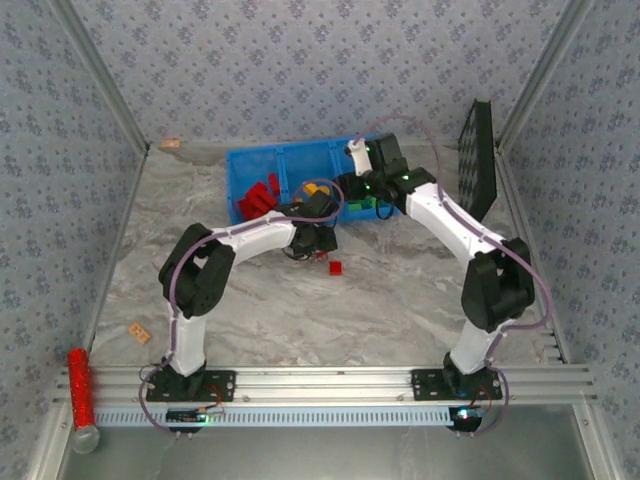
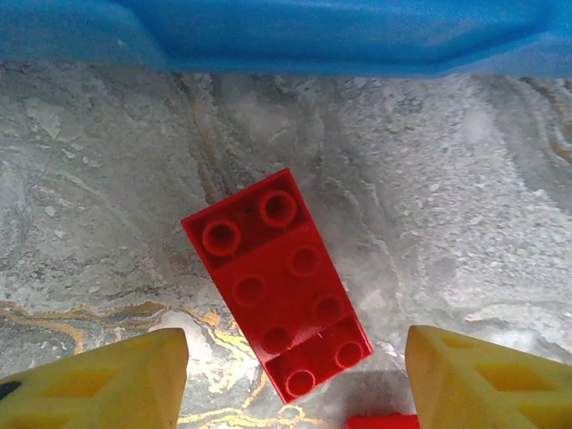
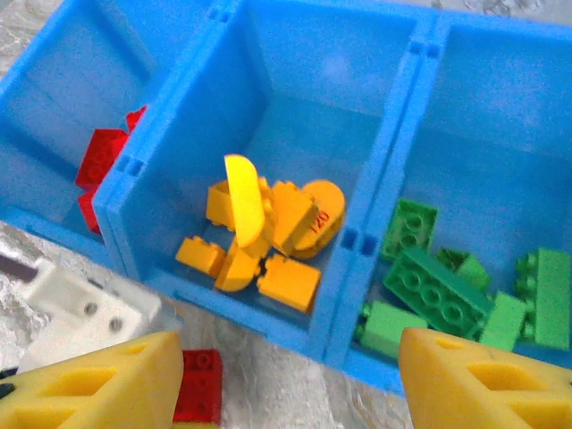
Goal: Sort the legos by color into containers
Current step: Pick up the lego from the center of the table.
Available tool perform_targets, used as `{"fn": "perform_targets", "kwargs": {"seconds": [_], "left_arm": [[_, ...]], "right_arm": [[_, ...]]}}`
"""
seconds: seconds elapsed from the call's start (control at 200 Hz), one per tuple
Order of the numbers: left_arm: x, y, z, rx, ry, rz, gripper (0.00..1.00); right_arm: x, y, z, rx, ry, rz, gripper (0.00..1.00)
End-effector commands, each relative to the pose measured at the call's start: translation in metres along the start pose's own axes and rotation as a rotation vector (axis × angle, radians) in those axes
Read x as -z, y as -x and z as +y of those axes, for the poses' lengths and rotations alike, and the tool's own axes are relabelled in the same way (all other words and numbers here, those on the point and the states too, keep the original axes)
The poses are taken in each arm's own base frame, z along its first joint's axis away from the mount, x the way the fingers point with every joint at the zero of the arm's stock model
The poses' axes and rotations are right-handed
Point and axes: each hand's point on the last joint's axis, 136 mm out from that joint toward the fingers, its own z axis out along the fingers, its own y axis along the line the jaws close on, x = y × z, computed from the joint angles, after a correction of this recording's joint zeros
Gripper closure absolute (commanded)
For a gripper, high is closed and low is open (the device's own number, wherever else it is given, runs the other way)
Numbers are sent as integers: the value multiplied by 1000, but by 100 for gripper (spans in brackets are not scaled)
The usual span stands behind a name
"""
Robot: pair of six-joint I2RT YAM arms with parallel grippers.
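My left gripper needs to turn and go lower before it closes on the lego, because the long red lego lies at an angle below my fingers.
The blue containers (image 1: 262, 160) stand at the back of the table, three joined bins. Red legos (image 3: 103, 165) lie in the left bin, yellow-orange ones (image 3: 259, 232) in the middle bin, green ones (image 3: 447, 286) in the right bin. A long red lego (image 2: 277, 281) lies flat on the marble table just in front of the container wall (image 2: 268, 36). My left gripper (image 2: 297, 375) hovers open over it, one finger on each side and not touching. A smaller red lego (image 1: 335, 267) lies nearby. My right gripper (image 3: 290, 375) is open above the front wall of the middle and right bins, holding nothing.
A black perforated panel (image 1: 478, 160) leans at the back right. One tan block (image 1: 139, 332) sits at the front left and another (image 1: 170, 144) in the back left corner. A red cylinder (image 1: 78, 385) lies by the front rail. Patterned walls close in the table.
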Motion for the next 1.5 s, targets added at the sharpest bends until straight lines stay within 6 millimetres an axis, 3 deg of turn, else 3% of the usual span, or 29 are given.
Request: {"fn": "perform_targets", "kwargs": {"seconds": [0.0,0.255,0.415,0.445,0.625,0.875,0.995,1.169,1.494], "left_arm": [[-7,1,9,17,57,16,34],[-24,-1,14,24,113,44,35],[-35,0,14,24,128,65,38],[-37,0,16,25,132,70,39],[-44,-2,23,-14,146,98,49],[-36,-8,39,-90,151,108,70],[-25,-14,46,-125,149,115,74],[7,-16,52,-166,122,86,78],[88,1,60,-231,73,-48,80]], "right_arm": [[17,-9,-7,-42,-13,-15,34],[20,-49,-20,-113,-16,39,34],[25,-61,-23,-153,-21,51,34],[22,-76,-23,-164,-22,82,34],[29,-97,-20,-200,-24,109,34],[44,-146,-19,-290,-59,182,33],[49,-168,-18,-335,-86,217,33],[50,-189,-9,-366,-105,262,33],[52,-189,15,-347,-134,278,33]]}}
